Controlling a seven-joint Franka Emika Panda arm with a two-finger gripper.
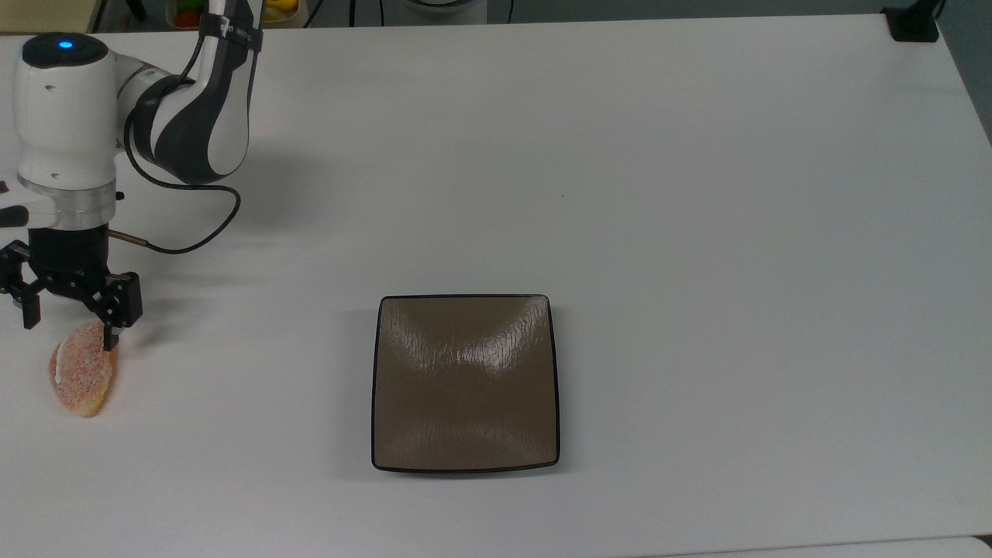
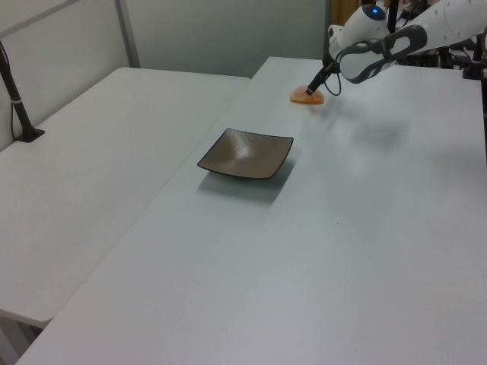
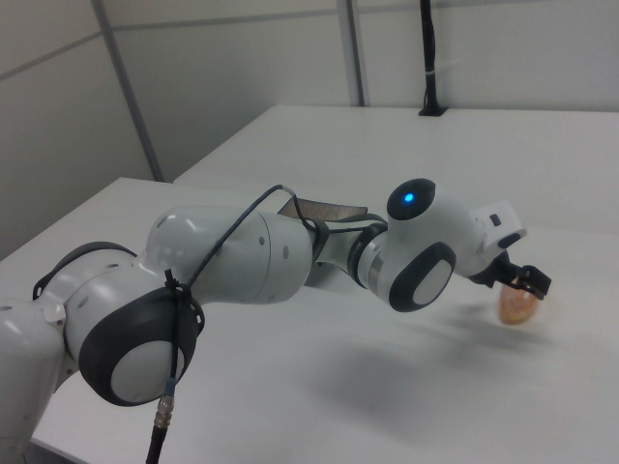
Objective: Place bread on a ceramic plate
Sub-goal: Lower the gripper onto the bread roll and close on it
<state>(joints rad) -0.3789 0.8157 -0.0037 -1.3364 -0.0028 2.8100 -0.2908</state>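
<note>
Next, my gripper picks up the bread by its rounded edge (image 2: 302, 91) to set it on the ceramic plate (image 2: 246, 155).
The bread (image 1: 81, 380), an oval orange bun with white sugar speckles, lies at the top view's far left on the white table; it also shows far back in the left view (image 2: 307, 96) and at the right view's right (image 3: 517, 306). My gripper (image 1: 70, 329) hangs open just over the bread's upper end, one finger (image 1: 111, 335) at its right edge and the other finger (image 1: 29, 314) off to its left. The ceramic plate (image 1: 465, 384), square, glossy and brown with a dark rim, sits empty mid-table, well to the right of the bread in the top view; the left view has it too (image 2: 246, 153).
My white arm (image 1: 194, 108) reaches in from the top view's upper left with a black cable looping off it. A black post base (image 1: 913, 23) stands at the table's far right corner. A second white table (image 2: 91, 152) adjoins in the left view.
</note>
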